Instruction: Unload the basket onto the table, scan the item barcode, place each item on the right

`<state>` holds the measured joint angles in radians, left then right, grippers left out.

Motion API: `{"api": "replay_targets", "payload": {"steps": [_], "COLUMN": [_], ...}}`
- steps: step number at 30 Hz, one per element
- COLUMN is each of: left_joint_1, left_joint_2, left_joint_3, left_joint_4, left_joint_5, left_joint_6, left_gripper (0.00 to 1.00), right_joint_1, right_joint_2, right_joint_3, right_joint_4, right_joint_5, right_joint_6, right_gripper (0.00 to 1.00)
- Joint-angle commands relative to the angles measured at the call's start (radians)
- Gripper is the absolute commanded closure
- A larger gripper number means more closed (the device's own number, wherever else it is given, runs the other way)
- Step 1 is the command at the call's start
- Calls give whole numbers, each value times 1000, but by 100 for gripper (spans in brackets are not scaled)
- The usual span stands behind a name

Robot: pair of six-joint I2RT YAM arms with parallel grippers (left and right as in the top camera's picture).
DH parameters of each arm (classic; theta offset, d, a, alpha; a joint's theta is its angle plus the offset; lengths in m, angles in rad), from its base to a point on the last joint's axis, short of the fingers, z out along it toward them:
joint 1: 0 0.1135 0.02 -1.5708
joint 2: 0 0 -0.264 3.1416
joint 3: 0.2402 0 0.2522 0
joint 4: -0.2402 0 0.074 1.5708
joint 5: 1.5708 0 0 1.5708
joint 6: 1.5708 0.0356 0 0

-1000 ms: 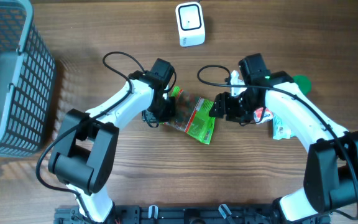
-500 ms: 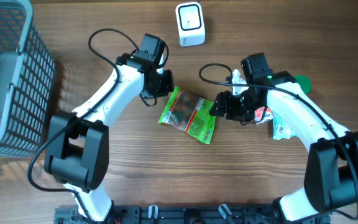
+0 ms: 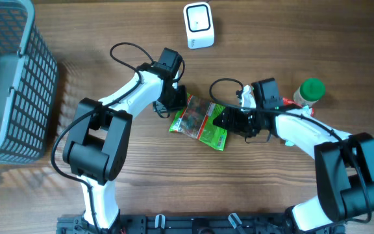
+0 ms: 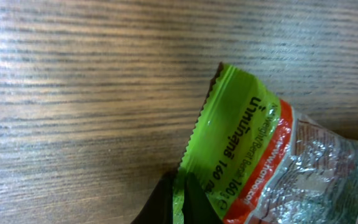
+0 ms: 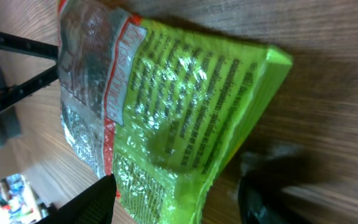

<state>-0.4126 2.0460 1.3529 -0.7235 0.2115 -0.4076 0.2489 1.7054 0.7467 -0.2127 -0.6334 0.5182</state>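
My right gripper grips the bag's green end opposite my left gripper next, which leaves the snack bag's silver middle uncovered to face the scanner [image 3: 199,25].
The item is a green and silver snack bag [image 3: 197,121] lying flat on the wooden table, between my two grippers. My left gripper [image 3: 176,106] is shut on the bag's left sealed edge. In the left wrist view its dark fingertips [image 4: 194,202] pinch the green seam of the bag [image 4: 260,143]. My right gripper [image 3: 223,120] is open at the bag's right end. In the right wrist view that end of the bag [image 5: 185,106] lies between the two spread fingers [image 5: 89,202]. I cannot make out a barcode. The white scanner [image 3: 199,25] stands at the back centre.
A grey mesh basket [image 3: 41,65] fills the far left. A green-capped bottle [image 3: 311,90] stands at the right, behind my right arm. Cables loop off both arms.
My left gripper pulled away toward the back, then returned and shut on the bag's left edge. My right gripper moved down and now straddles the bag's right end. The bag shifted slightly.
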Motion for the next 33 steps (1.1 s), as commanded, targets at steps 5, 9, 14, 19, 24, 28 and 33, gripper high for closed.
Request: {"api": "replay_targets", "payload": {"steps": [5, 9, 14, 19, 24, 28, 33], "left_joint_1": [-11, -11, -11, -15, -52, -88, -112], "left_joint_2": [17, 17, 17, 17, 17, 17, 17], "left_joint_3": [-12, -12, -12, -12, -12, -12, -12], "left_joint_4": [-10, -10, -10, -19, -44, -52, -52], "left_joint_5": [12, 12, 13, 18, 59, 61, 61], "left_joint_6": [11, 11, 11, 11, 11, 11, 11], "left_gripper": [95, 94, 94, 94, 94, 94, 93], "right_joint_1": [-4, -3, 6, 28, 75, 122, 153], "right_joint_2": [-1, 0, 0, 4, 45, 106, 152], "right_joint_3": [-95, -95, -95, -95, -95, -95, -95], "right_joint_4": [169, 191, 206, 258, 353, 455, 566], "right_joint_5": [-53, -53, -49, -49, -50, -65, -84], "right_joint_6": [146, 149, 171, 192, 237, 249, 248], "right_gripper": [36, 36, 36, 36, 36, 36, 42]}}
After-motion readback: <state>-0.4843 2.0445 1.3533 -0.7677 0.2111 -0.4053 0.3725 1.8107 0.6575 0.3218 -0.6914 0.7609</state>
